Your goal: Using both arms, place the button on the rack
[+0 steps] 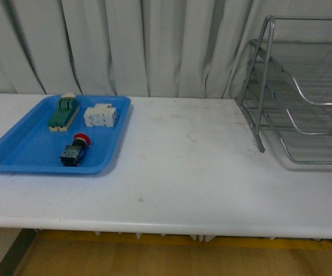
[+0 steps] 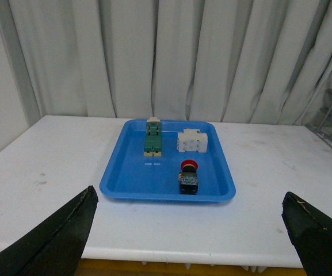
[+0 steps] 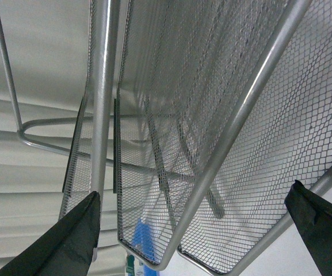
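Observation:
The button [image 1: 75, 150] needs an open place. My right gripper should next grab the rack's middle tray by its wire rim [image 1: 321, 133] to open that place.
The button [image 1: 75, 150], a red cap on a dark boxy body, lies in the blue tray [image 1: 22, 152] at the table's left; the left wrist view shows the button [image 2: 189, 177] too. The silver wire-mesh rack [image 1: 304, 92] stands at the right. Neither arm appears in the front view. My left gripper [image 2: 194, 233] is open and hangs short of the table's front edge, well apart from the tray. My right gripper [image 3: 197, 236] is open right up against the rack's mesh trays [image 3: 212, 132], holding nothing.
A green-and-beige switch [image 1: 63, 111] and a white blocky component [image 1: 101, 116] share the blue tray with the button. White table top [image 1: 189, 172] stretches between tray and rack. A curtain hangs behind. The table's front edge [image 1: 166, 227] is close.

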